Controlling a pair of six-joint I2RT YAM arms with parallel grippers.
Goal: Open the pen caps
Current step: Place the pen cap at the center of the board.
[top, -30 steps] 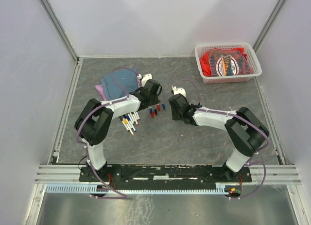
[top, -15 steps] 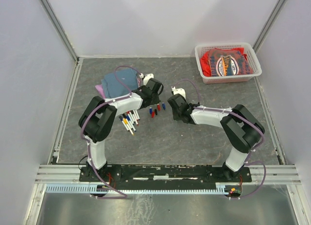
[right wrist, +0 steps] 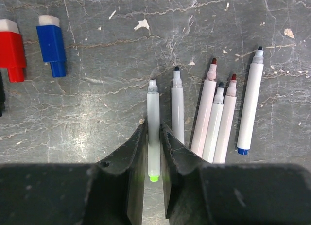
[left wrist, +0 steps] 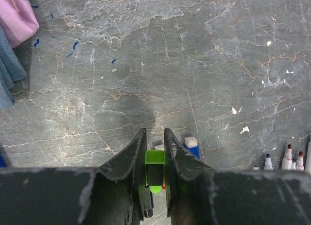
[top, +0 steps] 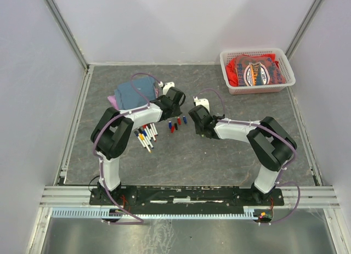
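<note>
The green pen cap hangs above the table close to the loose caps and would end beside them, so now my left gripper opens.
My left gripper [left wrist: 154, 132] is shut on a green pen cap [left wrist: 155, 162], held upright above the table. A blue cap [left wrist: 192, 146] lies just right of its fingers. My right gripper [right wrist: 154, 125] has a white pen barrel [right wrist: 153, 106] with a green end between its jaws, and thin gaps show on both sides of the barrel. A red cap [right wrist: 12, 47] and a blue cap [right wrist: 52, 45] lie at the upper left of the right wrist view. Several uncapped pens [right wrist: 214, 118] lie in a row to the right. From above, the left gripper [top: 174, 100] and the right gripper [top: 196, 116] face each other over the loose caps [top: 176, 124].
A row of pens [top: 145, 136] lies left of the caps. Folded blue cloth [top: 129, 95] over a pink one [left wrist: 17, 16] sits behind the left arm. A white basket [top: 288, 73] holding red cloth stands at the back right.
The right jaws have parted a little around the white barrel. Both arms have shifted slightly toward each other. The left gripper stays shut on the green cap.
</note>
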